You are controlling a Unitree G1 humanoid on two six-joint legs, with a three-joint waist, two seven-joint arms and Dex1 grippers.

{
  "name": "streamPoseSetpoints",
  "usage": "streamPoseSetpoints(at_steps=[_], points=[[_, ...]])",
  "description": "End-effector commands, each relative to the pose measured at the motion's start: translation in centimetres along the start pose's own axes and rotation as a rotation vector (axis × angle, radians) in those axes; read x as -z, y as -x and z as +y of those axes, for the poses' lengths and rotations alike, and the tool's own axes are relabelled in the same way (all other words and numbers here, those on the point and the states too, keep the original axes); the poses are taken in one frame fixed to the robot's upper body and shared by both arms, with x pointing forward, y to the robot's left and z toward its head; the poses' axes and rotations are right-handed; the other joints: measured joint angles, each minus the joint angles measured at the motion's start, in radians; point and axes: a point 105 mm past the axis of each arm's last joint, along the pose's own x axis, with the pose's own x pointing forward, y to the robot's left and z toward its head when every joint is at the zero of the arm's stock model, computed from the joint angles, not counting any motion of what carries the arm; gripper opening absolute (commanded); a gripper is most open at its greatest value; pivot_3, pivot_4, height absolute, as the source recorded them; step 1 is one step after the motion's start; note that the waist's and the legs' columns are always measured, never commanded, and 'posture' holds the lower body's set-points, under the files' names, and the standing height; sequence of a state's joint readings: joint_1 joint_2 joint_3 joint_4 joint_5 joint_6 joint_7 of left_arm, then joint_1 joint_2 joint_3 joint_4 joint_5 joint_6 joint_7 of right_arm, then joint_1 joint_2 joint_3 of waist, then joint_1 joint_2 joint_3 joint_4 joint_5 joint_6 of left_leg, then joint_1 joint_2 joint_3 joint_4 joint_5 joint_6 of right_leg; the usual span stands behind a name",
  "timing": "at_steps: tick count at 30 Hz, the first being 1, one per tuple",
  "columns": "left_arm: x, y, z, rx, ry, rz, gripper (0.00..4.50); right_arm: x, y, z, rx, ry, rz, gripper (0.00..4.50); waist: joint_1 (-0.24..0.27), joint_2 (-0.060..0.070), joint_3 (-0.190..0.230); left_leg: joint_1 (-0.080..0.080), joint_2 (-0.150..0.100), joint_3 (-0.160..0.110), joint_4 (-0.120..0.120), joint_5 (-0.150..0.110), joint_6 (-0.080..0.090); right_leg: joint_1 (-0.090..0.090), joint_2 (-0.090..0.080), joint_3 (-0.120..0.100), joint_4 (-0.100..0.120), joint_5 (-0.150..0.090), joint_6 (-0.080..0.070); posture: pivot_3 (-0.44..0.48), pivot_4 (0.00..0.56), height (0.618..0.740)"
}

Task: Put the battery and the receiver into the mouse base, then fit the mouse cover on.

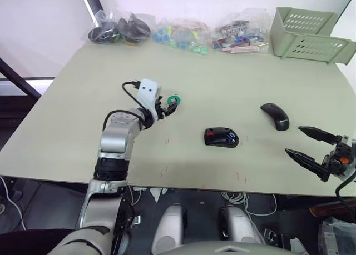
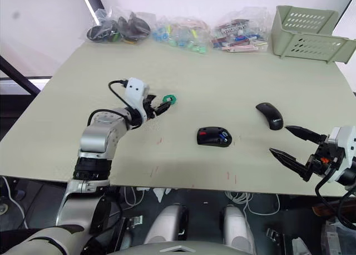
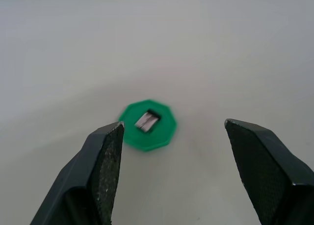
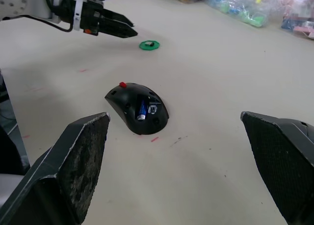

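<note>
My left gripper needs to pick up the small receiver next by its silver metal plug, so that it can hand the receiver over to my right gripper.
The black mouse base with its red part lies open at mid-table, and the blue battery sits in its compartment. The small receiver rests in the middle of a flat green disc. My left gripper is open just short of that disc, one finger to each side of it and nothing between them. The glossy mouse cover lies to the right of the base. My right gripper hangs open near the table's front right edge, right of the base and in front of the cover.
Clear bags of small parts line the table's back edge. A pale green slotted basket stands at the back right. The table's front edge runs close under both arms.
</note>
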State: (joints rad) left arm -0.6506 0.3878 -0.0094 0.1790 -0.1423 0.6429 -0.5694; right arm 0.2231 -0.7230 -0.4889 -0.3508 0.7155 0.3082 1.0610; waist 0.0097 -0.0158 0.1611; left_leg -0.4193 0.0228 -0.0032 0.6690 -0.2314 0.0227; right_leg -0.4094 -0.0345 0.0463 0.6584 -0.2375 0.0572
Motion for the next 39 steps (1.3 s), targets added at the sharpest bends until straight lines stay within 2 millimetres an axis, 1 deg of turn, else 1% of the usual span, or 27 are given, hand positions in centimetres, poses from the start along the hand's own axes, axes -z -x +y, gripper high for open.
streamPoseSetpoints(at_steps=[1, 5, 7, 10, 11, 13, 14, 16, 17, 18, 20, 22, 23, 26, 27, 28, 30, 35, 39], points=[[-1.6, 0.2, 1.6, 0.027, -0.02, -0.032, 3.75, -1.4, 0.1, 0.1, -0.012, 0.042, -0.022, 4.5, -0.003, 0.0, 0.0, 0.0, 0.0, 0.0, 0.0, 0.0, 0.0, 0.0, 0.0, 0.0, 0.0, 0.0, 0.0, 0.0, 0.15, 0.74], [-2.3, 0.2, 2.8, 0.104, -0.063, -0.062, 3.75, -1.6, -0.1, 0.1, -0.004, 0.048, -0.029, 4.5, -0.006, 0.0, 0.0, 0.0, 0.0, 0.0, 0.0, 0.0, 0.0, 0.0, 0.0, 0.0, 0.0, -0.001, 0.001, 0.0, 0.15, 0.74], [-3.9, 0.7, 2.6, 0.18, -0.119, -0.218, 3.75, -1.5, -0.3, 0.6, -0.012, 0.05, -0.037, 4.5, -0.006, 0.0, 0.0, 0.0, 0.0, 0.0, 0.0, 0.0, 0.0, 0.0, 0.0, 0.0, 0.0, -0.001, 0.001, 0.0, 0.15, 0.74], [-3.1, 1.0, 3.9, 0.189, -0.148, -0.174, 3.75, -1.5, -0.7, 1.3, -0.023, 0.045, -0.055, 4.5, -0.004, -0.002, 0.001, 0.0, 0.0, 0.001, 0.0, 0.0, 0.0, 0.0, 0.0, 0.0, 0.0, 0.001, -0.002, 0.0, 0.15, 0.74], [-3.0, 1.1, 4.2, 0.215, -0.117, -0.162, 3.75, -1.4, -0.8, 1.5, -0.031, 0.047, -0.056, 4.5, -0.004, -0.002, 0.001, 0.0, 0.0, 0.001, 0.0, 0.0, 0.0, 0.0, 0.0, 0.0, -0.001, 0.001, -0.002, 0.0, 0.15, 0.74], [-3.5, 1.7, 5.0, 0.254, -0.095, -0.192, 3.75, -1.6, -0.9, 2.1, -0.037, 0.051, -0.068, 4.5, -0.005, -0.003, 0.002, 0.0, 0.0, 0.0, 0.0, 0.0, 0.0, 0.0, 0.0, 0.0, 0.0, 0.001, -0.002, 0.0, 0.15, 0.74], [-3.6, 1.9, 5.2, 0.272, -0.085, -0.205, 3.75, -1.7, -1.0, 2.3, -0.036, 0.05, -0.075, 4.5, -0.006, -0.003, 0.002, 0.0, 0.0, 0.0, 0.0, 0.0, 0.0, 0.0, 0.0, 0.0, 0.0, -0.001, 0.001, 0.0, 0.15, 0.74], [-3.5, 2.4, 6.1, 0.272, -0.063, -0.205, 3.75, -1.9, -1.4, 3.2, -0.044, 0.06, -0.082, 4.5, -0.008, -0.003, 0.002, 0.0, 0.0, 0.0, 0.0, 0.0, 0.0, 0.0, 0.0, 0.0, 0.0, -0.001, 0.001, 0.0, 0.15, 0.74], [-3.4, 2.3, 6.2, 0.268, -0.069, -0.201, 3.75, -2.0, -1.3, 3.3, -0.045, 0.058, -0.086, 4.5, -0.009, -0.003, 0.002, -0.001, 0.0, 0.0, 0.0, 0.0, 0.0, 0.0, 0.0, 0.0, 0.0, -0.001, 0.002, 0.0, 0.15, 0.74], [-3.1, 2.8, 6.9, 0.265, -0.075, -0.19, 3.75, -2.2, -1.8, 4.0, -0.051, 0.064, -0.09, 4.5, -0.009, -0.003, 0.002, -0.001, 0.0, 0.0, 0.0, 0.0, 0.0, 0.0, 0.0, 0.0, 0.0, -0.001, 0.002, 0.0, 0.15, 0.74], [-2.6, 2.7, 6.7, 0.284, -0.08, -0.165, 3.75, -2.3, -1.6, 4.4, -0.053, 0.067, -0.091, 4.5, -0.012, -0.003, 0.002, -0.001, 0.0, 0.0, 0.0, 0.0, 0.0, 0.0, 0.0, 0.0, 0.0, -0.001, 0.002, 0.0, 0.15, 0.74], [-2.2, 2.1, 6.3, 0.291, -0.093, -0.132, 3.75, -2.5, -1.4, 4.9, -0.056, 0.077, -0.087, 4.5, -0.01, -0.004, 0.003, -0.001, 0.0, 0.0, 0.0, 0.0, 0.0, 0.0, 0.0, 0.0, 0.0, -0.001, 0.002, 0.0, 0.15, 0.74], [-2.0, 1.9, 6.2, 0.301, -0.104, -0.119, 3.75, -2.5, -1.6, 5.5, -0.06, 0.078, -0.087, 4.5, -0.007, -0.004, 0.003, -0.001, 0.0, 0.0, 0.0, 0.0, 0.0, 0.0, 0.0, -0.001, 0.0, -0.001, 0.002, 0.0, 0.15, 0.74], [-1.6, 1.5, 5.7, 0.327, -0.113, -0.085, 3.75, -2.8, -1.7, 6.2, -0.045, 0.085, -0.087, 4.5, -0.003, -0.006, 0.004, -0.001, 0.0, -0.001, 0.0, 0.0, 0.0, 0.0, 0.0, -0.001, 0.0, -0.001, 0.002, 0.0, 0.15, 0.74], [-1.5, 1.6, 5.7, 0.333, -0.116, -0.076, 3.21, -2.9, -1.8, 6.4, -0.042, 0.087, -0.088, 4.5, -0.002, -0.007, 0.004, -0.001, 0.0, -0.001, 0.0, 0.0, 0.0, 0.0, 0.0, -0.001, 0.0, -0.001, 0.002, 0.0, 0.15, 0.74], [-1.3, 1.6, 5.7, 0.338, -0.132, -0.063, 2.88, -3.2, -2.0, 6.7, -0.036, 0.089, -0.096, 4.5, -0.004, -0.008, 0.005, -0.001, 0.0, -0.001, 0.0, 0.0, 0.0, 0.0, 0.0, -0.001, 0.0, -0.001, 0.002, 0.0, 0.15, 0.74], [-1.6, 1.3, 5.7, 0.331, -0.134, -0.063, 2.07, -3.4, -2.1, 6.9, -0.023, 0.091, -0.112, 4.5, -0.007, -0.009, 0.005, -0.001, 0.0, -0.001, 0.0, 0.0, 0.0, 0.0, 0.0, -0.001, 0.0, -0.001, 0.002, 0.0, 0.15, 0.74], [-2.1, 1.0, 5.7, 0.32, -0.155, -0.047, 2.07, -3.2, -2.1, 7.2, 0.011, 0.077, -0.135, 4.5, -0.008, -0.01, 0.006, -0.002, 0.0, -0.001, 0.0, 0.0, 0.0, -0.001, 0.0, -0.001, 0.0, -0.001, 0.002, 0.0, 0.15, 0.74], [-1.9, 0.8, 5.7, 0.315, -0.171, -0.022, 2.07, -3.2, -1.8, 7.4, 0.03, 0.071, -0.157, 4.5, -0.009, -0.01, 0.006, -0.002, 0.0, -0.001, 0.0, 0.0, 0.0, -0.001, 0.0, -0.001, 0.0, -0.001, 0.002, 0.0, 0.15, 0.74]])
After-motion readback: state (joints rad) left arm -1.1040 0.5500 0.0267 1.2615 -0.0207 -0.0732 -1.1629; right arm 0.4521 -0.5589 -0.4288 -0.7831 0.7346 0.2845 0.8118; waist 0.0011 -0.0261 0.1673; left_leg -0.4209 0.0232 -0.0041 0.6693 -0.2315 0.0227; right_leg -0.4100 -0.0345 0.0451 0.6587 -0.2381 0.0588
